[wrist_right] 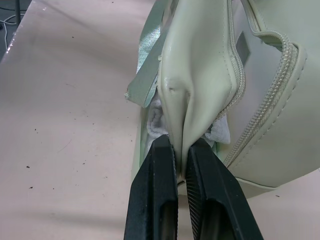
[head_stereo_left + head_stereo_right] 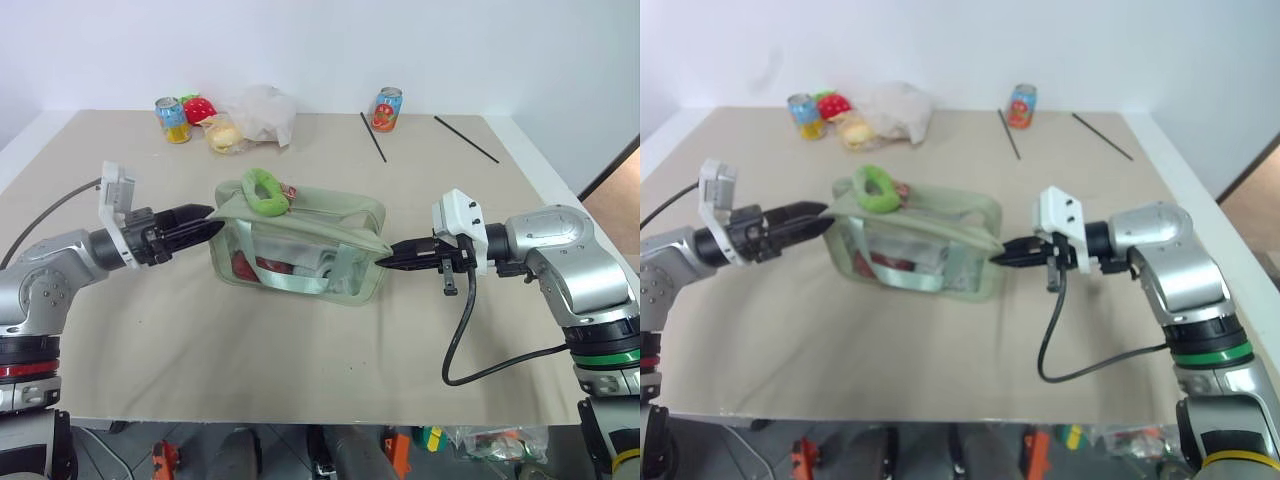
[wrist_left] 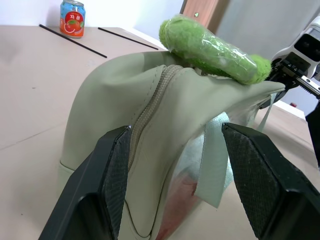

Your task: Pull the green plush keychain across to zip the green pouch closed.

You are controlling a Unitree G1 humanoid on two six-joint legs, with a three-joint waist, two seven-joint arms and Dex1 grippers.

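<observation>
The left gripper needs to pinch its end fabric (image 2: 228, 238) beside the zipper, so that the pouch stays steady while the keychain (image 2: 265, 191) zips.
The green pouch (image 2: 300, 245) stands in the middle of the table, red items showing through its clear front. The green plush keychain (image 2: 265, 191) lies curled on its top near the left end, also seen close up as a fuzzy green roll (image 3: 210, 47). My left gripper (image 2: 205, 222) is open at the pouch's left end, its fingers (image 3: 117, 165) either side of that end's zipper seam without pinching it. My right gripper (image 2: 388, 259) is shut on the pouch's right end fabric (image 1: 200, 95), pinched between its fingers (image 1: 160, 175).
Two drink cans (image 2: 387, 109) (image 2: 173, 119), a red strawberry toy (image 2: 200, 108), a white plastic bag (image 2: 262, 112) and a yellow item stand along the far edge. Two thin black rods (image 2: 372, 136) lie at the back right. A cable hangs from my right wrist.
</observation>
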